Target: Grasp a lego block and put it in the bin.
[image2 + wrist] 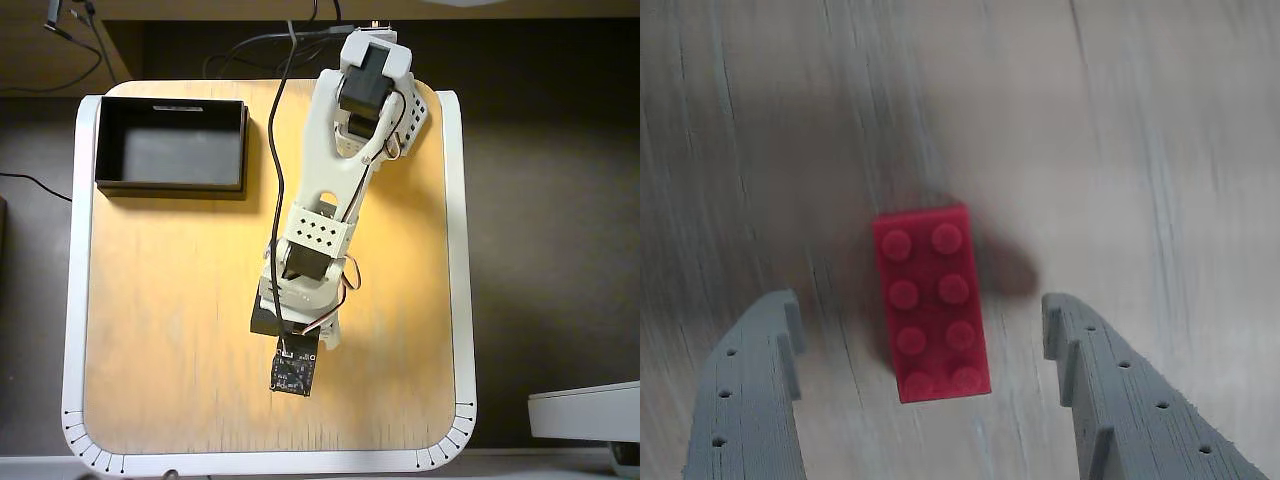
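The robot needs to put the lego block (pixel 931 302) in the bin, so its gripper should next grab the red lego block by its long sides.
In the wrist view a small bright red 2x4 lego block (pixel 931 302) lies flat on the pale wooden table, studs up, its long side running away from the camera. My gripper (pixel 918 305) is open above it. One grey finger (pixel 750 390) stands left of the block and the other right of it, neither touching. The near half of the block lies between the fingertips. In the overhead view the arm's wrist hides the block. The black bin (pixel 170 145) sits at the table's far left corner, well away from the gripper, with nothing in it.
The arm (pixel 320 220) reaches from its base at the table's far edge down toward the middle. The wooden table (pixel 160 330) has a white rim. Cables run off the far edge beside the base.
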Motion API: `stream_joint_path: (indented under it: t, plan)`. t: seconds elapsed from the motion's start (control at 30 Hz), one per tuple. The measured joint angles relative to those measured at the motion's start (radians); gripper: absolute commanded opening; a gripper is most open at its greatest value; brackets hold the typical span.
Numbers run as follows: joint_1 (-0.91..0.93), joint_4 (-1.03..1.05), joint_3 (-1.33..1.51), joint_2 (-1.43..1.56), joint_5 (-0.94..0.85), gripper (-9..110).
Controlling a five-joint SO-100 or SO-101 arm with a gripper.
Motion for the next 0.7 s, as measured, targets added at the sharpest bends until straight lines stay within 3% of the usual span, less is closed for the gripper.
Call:
stream_joint_path:
  t: [0.7]
  plan:
    - [0.0, -0.046, -0.006, -0.041, 0.0, 21]
